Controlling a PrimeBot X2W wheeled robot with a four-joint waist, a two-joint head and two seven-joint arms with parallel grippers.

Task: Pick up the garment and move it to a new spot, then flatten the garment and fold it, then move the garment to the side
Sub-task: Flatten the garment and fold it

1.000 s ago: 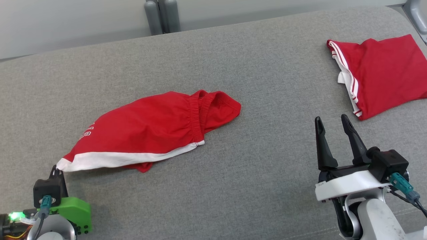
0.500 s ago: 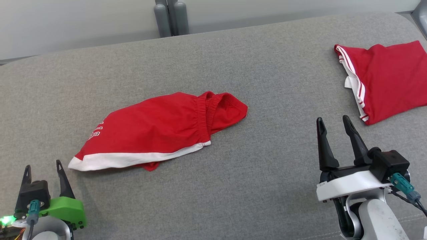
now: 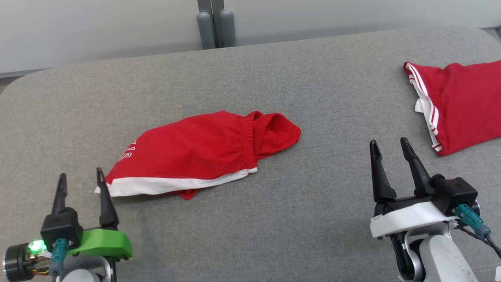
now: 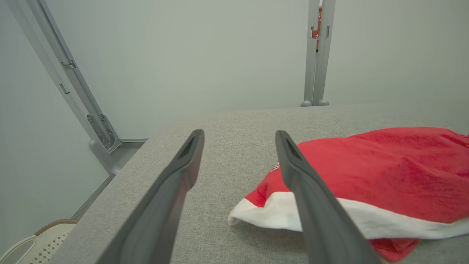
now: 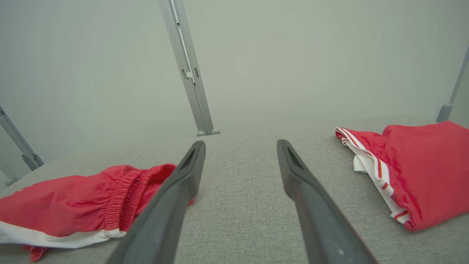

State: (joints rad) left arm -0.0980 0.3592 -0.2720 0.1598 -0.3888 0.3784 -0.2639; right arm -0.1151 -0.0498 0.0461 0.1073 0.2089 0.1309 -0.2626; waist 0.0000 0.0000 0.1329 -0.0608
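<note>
I need to pinch the shorts with my right gripper next at the near corner of the elastic waistband, where the white stripe ends, while the red cloth (image 3: 192,146) lies slack.
The garment (image 3: 195,150) is a pair of red shorts with a white hem and an elastic waistband, lying crumpled on the grey cloth-covered table (image 3: 297,70) near the middle. My left gripper (image 3: 80,174) stands open at the lower left, its right finger beside the hem's left corner. In the left wrist view the open left gripper (image 4: 239,134) holds nothing, and the garment (image 4: 377,168) lies just past the right finger. My right gripper (image 3: 388,141) is open and empty at the lower right, well apart from the shorts. In the right wrist view the garment (image 5: 73,201) lies left of the right gripper (image 5: 241,143).
A second red garment (image 3: 462,102) with white stripes lies folded at the table's far right, also the second red garment (image 5: 417,172) in the right wrist view. Grey frame posts (image 3: 215,23) rise behind the table. A pale perforated basket (image 4: 33,240) sits on the floor past the table's left edge.
My left gripper let go of the hem's corner and opened; the corner dropped onto the table. The head camera shifted, moving the table and the things on it right and down in the picture, while the right gripper stayed nearly in place. The right gripper stayed open.
</note>
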